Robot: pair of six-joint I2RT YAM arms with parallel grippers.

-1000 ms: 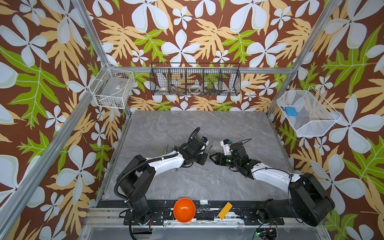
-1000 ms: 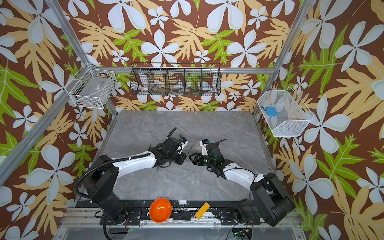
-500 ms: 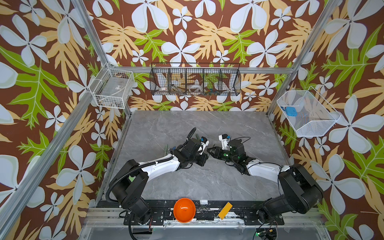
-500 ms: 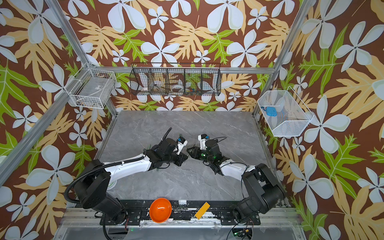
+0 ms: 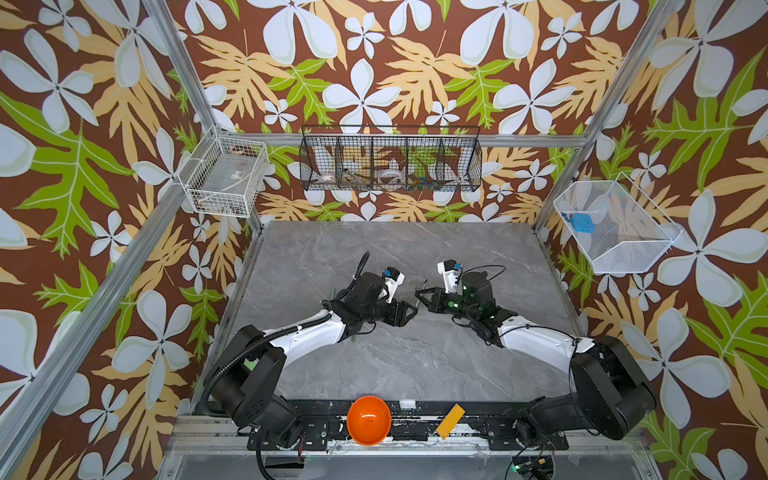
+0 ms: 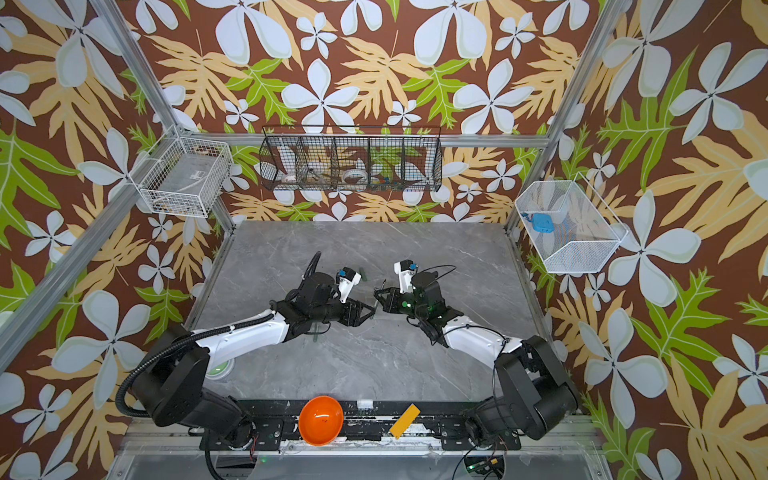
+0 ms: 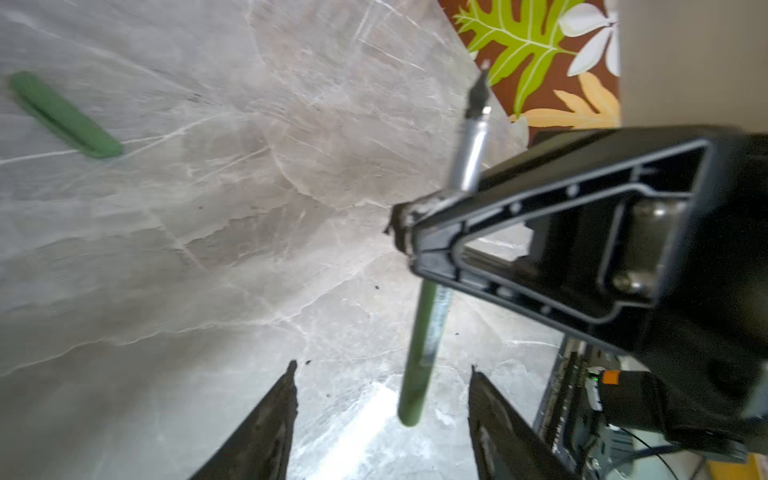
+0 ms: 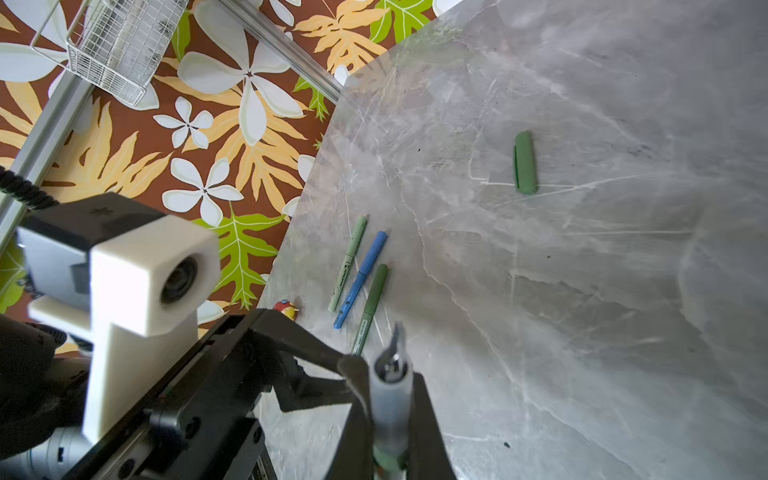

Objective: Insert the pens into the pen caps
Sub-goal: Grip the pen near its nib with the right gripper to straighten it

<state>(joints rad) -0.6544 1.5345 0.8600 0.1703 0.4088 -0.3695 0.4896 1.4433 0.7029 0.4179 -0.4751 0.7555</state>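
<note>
I need to grab the dark green pen's blunt end with my left gripper next, so its tip and silver neck stay free to enter the pen cap.
My right gripper is shut on a dark green pen, its silver neck and thin tip sticking out past the fingers. In the left wrist view that pen hangs from the right gripper, its blunt end between the fingers of my open left gripper, touching neither. In both top views the left gripper and the right gripper meet tip to tip at mid-table. A dark green pen cap lies alone on the table. Three more pens lie side by side: pale green, blue and dark green.
A small red and yellow toy sits at the table edge near the three pens. An orange bowl and a yellow block rest on the front rail. Wire baskets hang on the back wall and the side walls.
The right gripper closed on the pen that the left gripper was holding. The left gripper then opened and let it go. Both grippers shifted slightly toward the back.
</note>
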